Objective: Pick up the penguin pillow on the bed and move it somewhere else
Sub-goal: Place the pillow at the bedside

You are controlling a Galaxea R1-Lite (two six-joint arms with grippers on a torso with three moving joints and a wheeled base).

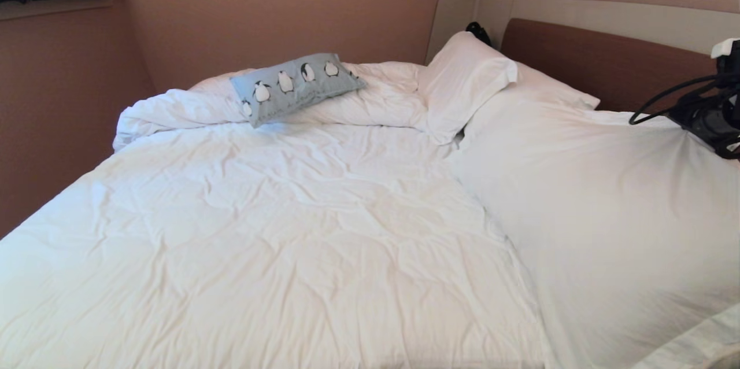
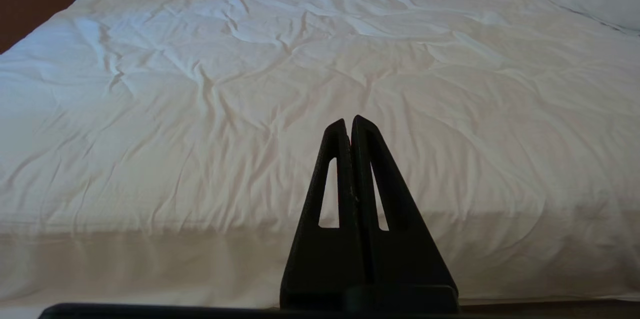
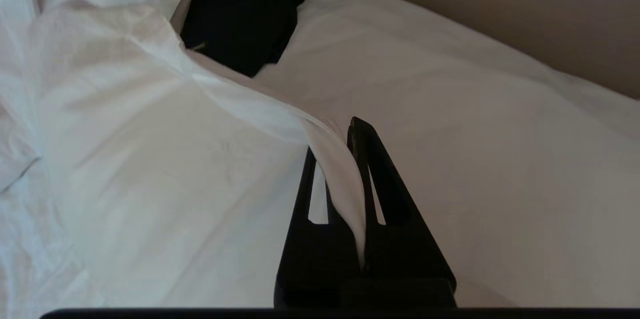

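Note:
The large white pillow's edge [image 3: 294,117] hangs raised above the white bedding [image 3: 480,151], and it's too early for my right gripper to let go of it. I should move it about 5 cm across toward the headboard first, then let go.
The penguin pillow [image 1: 295,88], light grey-blue with a row of black-and-white penguins, lies on the bunched duvet at the far side of the bed [image 1: 277,230], left of the headboard. Neither gripper is near it. My right gripper [image 3: 333,136] is shut on a fold of white cloth [image 3: 342,184], the edge of a large white pillow [image 1: 607,195] pulled taut toward my right arm [image 1: 708,117] at the right edge of the head view. My left gripper [image 2: 348,121] is shut on nothing and hangs just off the near edge of the bed.
A second white pillow [image 1: 462,82] leans against the brown headboard [image 1: 601,62]. A black object [image 1: 477,31] sits in the corner behind it. Pink walls close in the far side and the left of the bed.

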